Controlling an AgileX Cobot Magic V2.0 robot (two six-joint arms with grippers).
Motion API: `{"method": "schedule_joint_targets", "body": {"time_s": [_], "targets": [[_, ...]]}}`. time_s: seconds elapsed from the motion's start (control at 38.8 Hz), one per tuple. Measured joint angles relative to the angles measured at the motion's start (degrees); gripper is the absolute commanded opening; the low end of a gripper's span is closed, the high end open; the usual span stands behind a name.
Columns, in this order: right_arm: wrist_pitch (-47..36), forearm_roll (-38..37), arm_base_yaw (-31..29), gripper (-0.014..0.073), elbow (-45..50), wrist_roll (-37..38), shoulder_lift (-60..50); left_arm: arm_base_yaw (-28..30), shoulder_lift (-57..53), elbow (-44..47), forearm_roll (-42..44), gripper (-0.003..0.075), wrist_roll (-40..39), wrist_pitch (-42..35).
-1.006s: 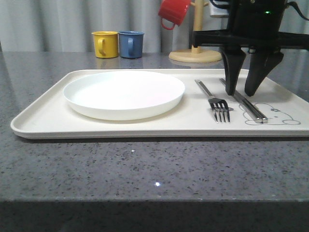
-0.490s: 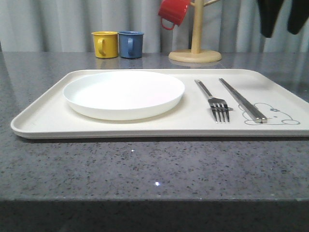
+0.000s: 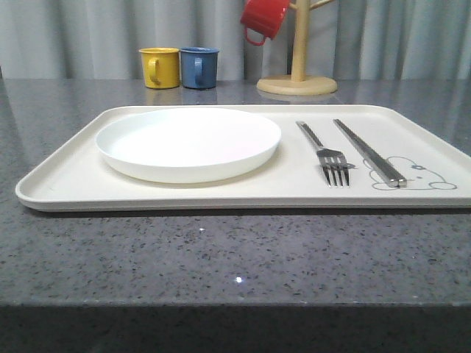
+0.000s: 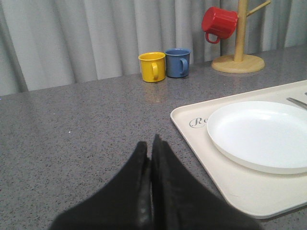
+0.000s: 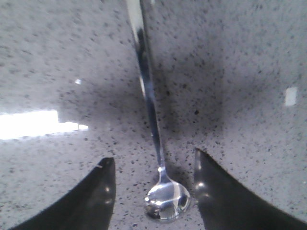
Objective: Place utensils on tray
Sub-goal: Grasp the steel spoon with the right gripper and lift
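My right gripper needs to move its fingertips lower before it closes on the spoon. The fingertips are above the spoon's neck (image 5: 160,165), so they would miss it if they closed now.
The cream tray (image 3: 66,184) lies on the grey stone table and carries the white plate (image 3: 188,143) on its left, then the fork (image 3: 327,153) and the flat chopsticks (image 3: 368,151) on its right. In the left wrist view my left gripper (image 4: 150,146) is shut with nothing in it, over bare table beside the tray's corner (image 4: 192,122) and the plate (image 4: 261,134). In the right wrist view my right gripper (image 5: 153,163) stands open above the table, its fingers on either side of the shiny spoon (image 5: 153,124), whose bowl lies between them.
At the back stand a yellow mug (image 3: 160,67) and a blue mug (image 3: 199,67). A red mug (image 3: 263,18) hangs on a wooden mug tree (image 3: 298,70) behind the tray. The table's front edge runs near the camera.
My right gripper, which was open over the chopsticks on the tray, rose and left the front view. The chopsticks stay lying on the tray.
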Motion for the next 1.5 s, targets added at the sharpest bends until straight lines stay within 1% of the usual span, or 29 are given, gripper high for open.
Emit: {"method": "schedule_joint_targets", "body": {"time_s": [0.18,0.46,0.54,0.72,0.77,0.8,1.01,1.11,1.29,1.39,1.5], "targets": [[0.0,0.8,-1.9,0.04,0.1,-1.6,2.5,0.0,0.0,0.0,0.0,-0.0018,0.0,0.0],[-0.5,2.8,-2.0,0.0391,0.1,-3.1,7.5,0.0,0.0,0.0,0.0,-0.0018,0.0,0.0],[-0.5,2.8,-2.0,0.0321,0.1,-3.1,7.6,0.0,0.0,0.0,0.0,-0.0018,0.0,0.0],[-0.6,1.7,-2.1,0.0002,0.1,-3.1,7.6,0.0,0.0,0.0,0.0,-0.0018,0.0,0.0],[-0.7,1.1,-2.2,-0.006,0.1,-3.1,7.7,0.0,0.0,0.0,0.0,-0.0018,0.0,0.0],[-0.7,1.1,-2.2,-0.0075,0.1,-3.2,7.7,0.0,0.0,0.0,0.0,-0.0018,0.0,0.0],[-0.8,1.1,-2.2,-0.0067,0.0,-3.2,7.5,0.0,0.0,0.0,0.0,-0.0018,0.0,0.0],[-0.7,2.2,-2.2,-0.0067,0.2,-2.8,6.3,0.0,0.0,0.0,0.0,-0.0018,0.0,0.0],[-0.7,2.9,-1.7,-0.0067,0.2,2.8,-0.2,0.0,0.0,0.0,0.0,-0.0018,0.0,0.0],[-0.4,2.6,-0.1,-0.0066,0.2,4.5,-4.2,0.0,0.0,0.0,0.0,-0.0018,0.0,0.0],[-0.1,2.6,4.3,-0.0056,0.2,6.7,-8.3,0.0,0.0,0.0,0.0,-0.0018,0.0,0.0]]}}
